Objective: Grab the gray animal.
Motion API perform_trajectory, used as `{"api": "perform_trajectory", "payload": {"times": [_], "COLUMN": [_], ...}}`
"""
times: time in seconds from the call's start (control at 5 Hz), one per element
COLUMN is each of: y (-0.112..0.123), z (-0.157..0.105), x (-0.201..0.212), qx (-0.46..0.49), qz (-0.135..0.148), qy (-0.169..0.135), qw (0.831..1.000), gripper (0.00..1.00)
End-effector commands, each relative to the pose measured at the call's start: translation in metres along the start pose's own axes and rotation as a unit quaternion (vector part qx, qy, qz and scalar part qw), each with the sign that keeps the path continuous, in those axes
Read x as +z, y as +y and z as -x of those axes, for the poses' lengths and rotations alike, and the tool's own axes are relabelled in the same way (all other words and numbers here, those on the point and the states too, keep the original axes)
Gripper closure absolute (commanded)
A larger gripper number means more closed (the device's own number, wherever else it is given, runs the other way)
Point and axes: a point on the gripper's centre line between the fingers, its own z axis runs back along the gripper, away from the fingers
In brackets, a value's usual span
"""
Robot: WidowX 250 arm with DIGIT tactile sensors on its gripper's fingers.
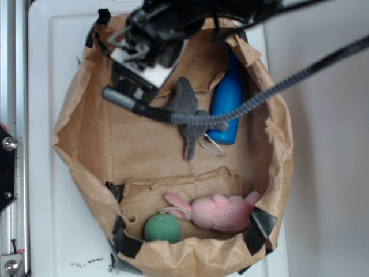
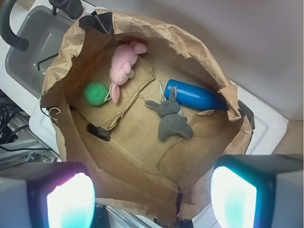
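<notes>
I should lift out the gray animal (image 1: 185, 97) next, so I should grab it by its fuzzy head below the ears.
The gray animal (image 1: 185, 97) (image 2: 171, 122) lies flat on the floor of a cut-down brown paper bag (image 1: 74, 118) (image 2: 190, 43), right beside a blue bottle (image 1: 227, 104) (image 2: 194, 95). In the exterior view a braided cable (image 1: 277, 86) crosses over its middle. My gripper (image 1: 138, 68) (image 2: 152, 194) hangs above the bag near its rim, high over the toy and apart from it. In the wrist view both fingertips (image 2: 66, 199) stand wide apart with only bag paper between them, so it is open.
A pink plush bunny (image 1: 222, 212) (image 2: 122, 66) and a green ball (image 1: 162, 228) (image 2: 96, 93) rest on a cardboard flap at the bag's other end. The bag's crumpled walls rise all around. A gray sink (image 2: 33, 47) lies beyond the bag.
</notes>
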Motion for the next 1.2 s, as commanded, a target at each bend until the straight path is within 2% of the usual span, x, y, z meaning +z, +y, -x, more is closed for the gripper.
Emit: {"api": "perform_trajectory", "payload": {"times": [0.0, 0.4, 0.6, 0.8, 1.0], "y": [-0.022, -0.023, -0.020, -0.012, -0.007], "z": [-0.022, -0.020, -0.011, -0.010, -0.022], "x": [-0.024, -0.070, -0.090, -0.108, -0.127], "qx": [0.005, 0.017, -0.021, -0.024, -0.036], "qz": [-0.044, -0.077, -0.057, -0.058, -0.067], "qy": [0.001, -0.015, -0.047, -0.038, -0.040], "qw": [0.999, 0.997, 0.997, 0.997, 0.996], "gripper": [0.00, 0.00, 0.00, 0.00, 0.00]}}
